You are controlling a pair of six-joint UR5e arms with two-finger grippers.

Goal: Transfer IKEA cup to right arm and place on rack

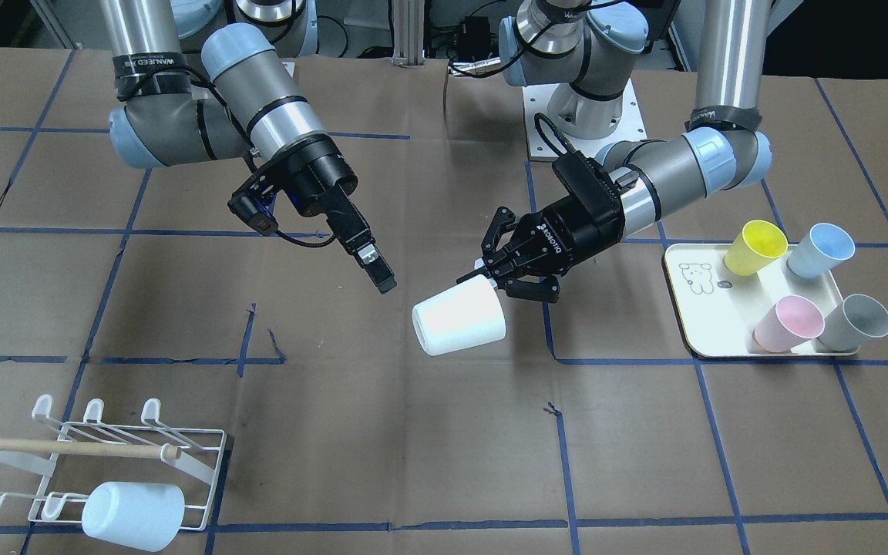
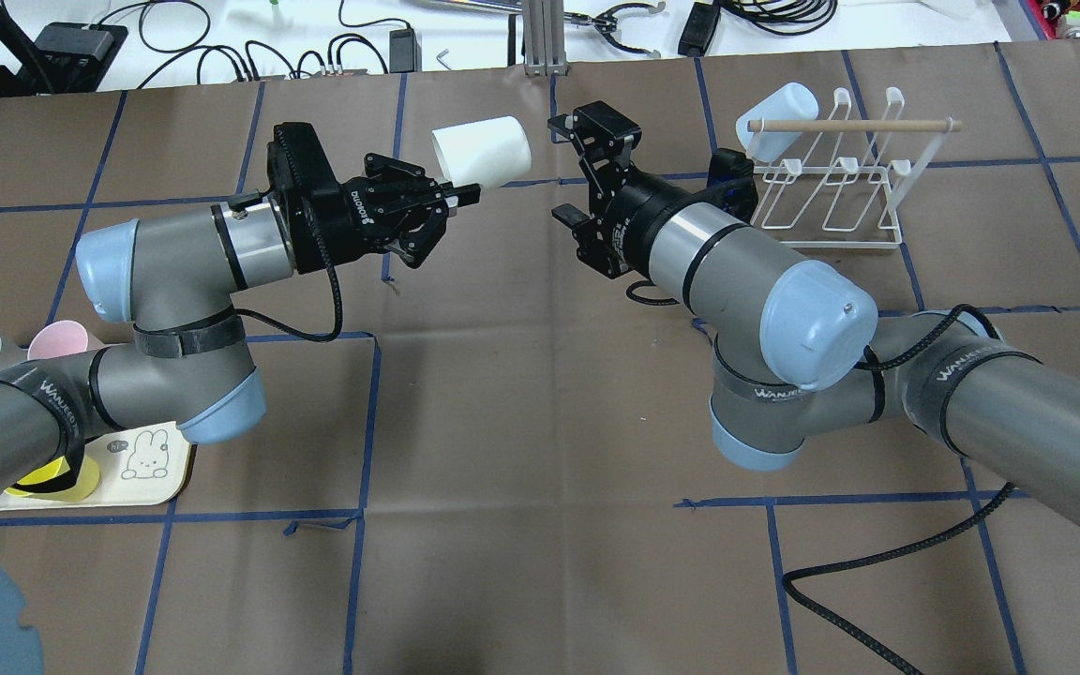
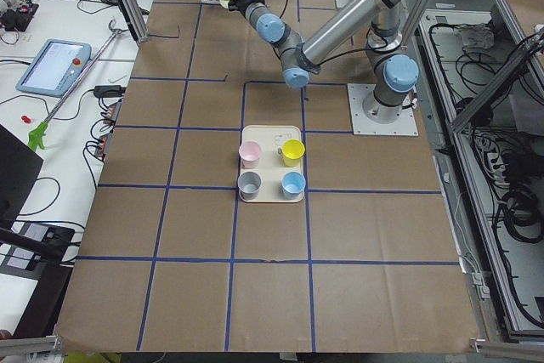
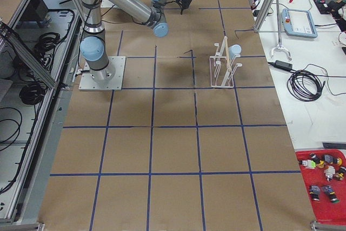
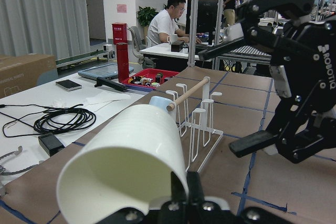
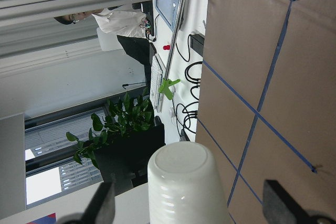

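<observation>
The cup's open rim [image 1: 489, 285] needs to stay free to slide over a rack peg, so my right gripper should grab the IKEA cup by its base end [image 1: 433, 325] next.
My left gripper [image 2: 463, 193] is shut on the rim of a white IKEA cup [image 2: 484, 150] and holds it on its side above the table, base toward the right arm. The cup also shows in the front view [image 1: 459, 316] and in the left wrist view [image 5: 126, 156]. My right gripper [image 2: 566, 169] is open and empty, a short gap from the cup's base, facing it. In the right wrist view the cup's base [image 6: 184, 182] lies between the spread fingertips [image 6: 102, 205], not touched. The white wire rack [image 1: 182, 443] with a wooden dowel [image 1: 66, 447] [image 2: 831, 187] stands beyond the right arm.
A pale blue cup [image 1: 132, 515] hangs on the rack. A cream tray [image 1: 694, 297] on the left arm's side holds yellow [image 1: 755, 247], blue [image 1: 820, 250], pink [image 1: 788, 324] and grey [image 1: 854, 322] cups. A black cable [image 2: 877, 600] trails below the right arm.
</observation>
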